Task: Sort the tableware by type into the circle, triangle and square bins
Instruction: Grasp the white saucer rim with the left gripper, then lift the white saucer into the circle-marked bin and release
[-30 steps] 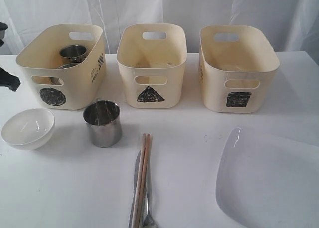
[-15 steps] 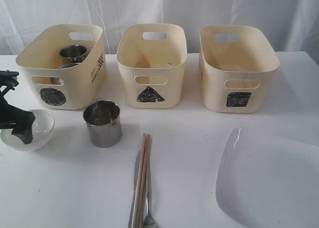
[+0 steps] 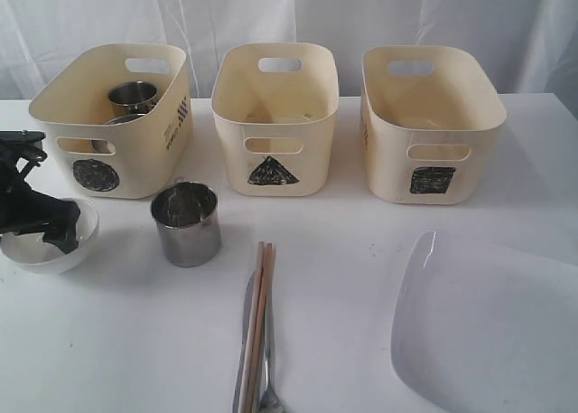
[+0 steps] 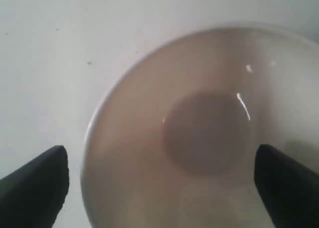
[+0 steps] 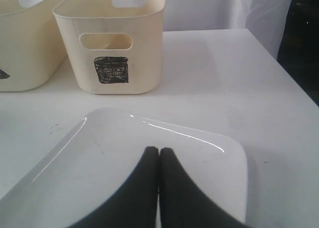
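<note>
My left gripper should close, because its fingers reach down around the white dish's rim (image 4: 85, 175), one outside and one inside. Closing now would hold the dish.
The small white dish (image 3: 27, 248) (image 4: 199, 138) sits at the table's left. My left gripper (image 3: 47, 235) (image 4: 162, 188) hangs open right over it, one finger (image 4: 37, 188) outside the rim and the other (image 4: 289, 188) over the inside. A steel mug (image 3: 186, 223) stands in front of the circle bin (image 3: 135, 169), which holds another mug (image 3: 133, 97). Chopsticks (image 3: 258, 318) and metal cutlery (image 3: 246, 341) lie at the front centre. My right gripper (image 5: 159, 150) is shut and empty above the large white plate (image 5: 99, 158) (image 3: 488, 332). It is outside the exterior view.
The triangle bin (image 3: 235, 160) (image 5: 25, 43) and the square bin (image 3: 388, 160) (image 5: 112, 38) stand in the back row with the circle bin. A white curtain hangs behind them. The table's right edge (image 5: 294, 93) lies beyond the plate.
My left gripper has come in from the left edge and lowered over the white dish, shifting a little to the right. Everything else is as it was.
</note>
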Robot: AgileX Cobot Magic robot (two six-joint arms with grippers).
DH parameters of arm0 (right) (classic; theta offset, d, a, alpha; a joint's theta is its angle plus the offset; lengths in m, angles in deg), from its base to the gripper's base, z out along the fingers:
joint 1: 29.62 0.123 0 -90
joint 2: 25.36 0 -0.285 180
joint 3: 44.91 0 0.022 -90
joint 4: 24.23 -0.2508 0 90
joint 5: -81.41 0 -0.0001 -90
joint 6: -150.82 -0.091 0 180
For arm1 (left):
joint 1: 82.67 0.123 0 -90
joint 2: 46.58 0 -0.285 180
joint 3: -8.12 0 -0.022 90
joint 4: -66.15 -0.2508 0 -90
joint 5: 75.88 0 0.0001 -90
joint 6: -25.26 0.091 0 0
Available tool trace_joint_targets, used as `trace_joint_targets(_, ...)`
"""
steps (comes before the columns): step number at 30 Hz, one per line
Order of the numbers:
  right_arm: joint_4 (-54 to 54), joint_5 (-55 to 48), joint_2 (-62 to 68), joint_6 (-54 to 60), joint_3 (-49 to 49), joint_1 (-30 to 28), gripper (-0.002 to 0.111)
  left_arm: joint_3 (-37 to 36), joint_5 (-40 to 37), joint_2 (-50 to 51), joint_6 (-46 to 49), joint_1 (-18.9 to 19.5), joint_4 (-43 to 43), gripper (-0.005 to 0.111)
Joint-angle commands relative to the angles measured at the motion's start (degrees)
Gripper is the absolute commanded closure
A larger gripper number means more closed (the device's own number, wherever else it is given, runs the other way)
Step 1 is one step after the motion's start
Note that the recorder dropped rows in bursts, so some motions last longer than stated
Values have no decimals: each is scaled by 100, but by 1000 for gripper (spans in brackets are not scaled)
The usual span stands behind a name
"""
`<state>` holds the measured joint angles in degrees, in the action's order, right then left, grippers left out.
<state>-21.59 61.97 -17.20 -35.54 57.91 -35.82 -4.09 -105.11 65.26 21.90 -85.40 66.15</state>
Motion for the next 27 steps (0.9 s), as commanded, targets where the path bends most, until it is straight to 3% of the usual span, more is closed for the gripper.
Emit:
trace_joint_targets(1, 17, 23, -37, 8, -4, -13, 108, -39, -18, -2, 35, 8, 226, 7)
trace_joint_targets(9, 17, 23, -37, 8, -4, -13, 108, -39, 115, -2, 188, 8, 259, 10)
trace_joint_targets(12, 17, 23, -37, 8, -4, -13, 108, -39, 142, -2, 15, 8, 259, 27)
trace_joint_targets(19, 17, 23, -37, 8, -4, -13, 108, -39, 155, -2, -115, 8, 259, 103)
trace_joint_targets(27, 17, 23, -37, 8, -4, -13, 108, -39, -1029, -213, 86, 8, 165, 106)
